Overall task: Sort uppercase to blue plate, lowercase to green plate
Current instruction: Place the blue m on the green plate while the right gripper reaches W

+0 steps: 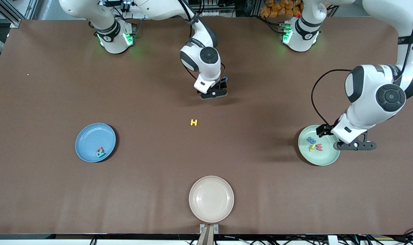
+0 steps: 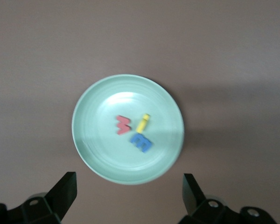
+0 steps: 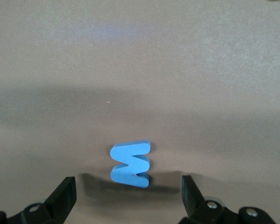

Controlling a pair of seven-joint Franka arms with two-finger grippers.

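The blue M (image 3: pixel 131 164) is ahead of my fingers, toward the wrist view's top. My right gripper should go forward about 2 cm first, then close on it.
The blue M (image 3: pixel 130 164) lies on the bare table, just ahead of my right gripper (image 3: pixel 128 198), which is open, low over it and empty. My right gripper (image 1: pixel 213 93) is over the table's middle. The yellow H (image 1: pixel 193 122) lies alone, nearer the front camera. The blue plate (image 1: pixel 87 136) holds the teal R (image 1: pixel 100 153) and the red Q (image 1: pixel 99 149). The green plate (image 1: pixel 323 158) holds the blue E-like letter (image 2: pixel 140 142), the thin yellow one (image 2: pixel 143 122) and the red w (image 2: pixel 123 125). My left gripper (image 2: pixel 129 196) is open and empty, up beside that plate's rim (image 2: pixel 84 140). The blue g is partly in view, just behind my right gripper.
A cream plate (image 1: pixel 211 199) sits near the table's front edge, in the middle. The left arm's elbow and wrist (image 1: pixel 373 98) hang over the table beside the green plate.
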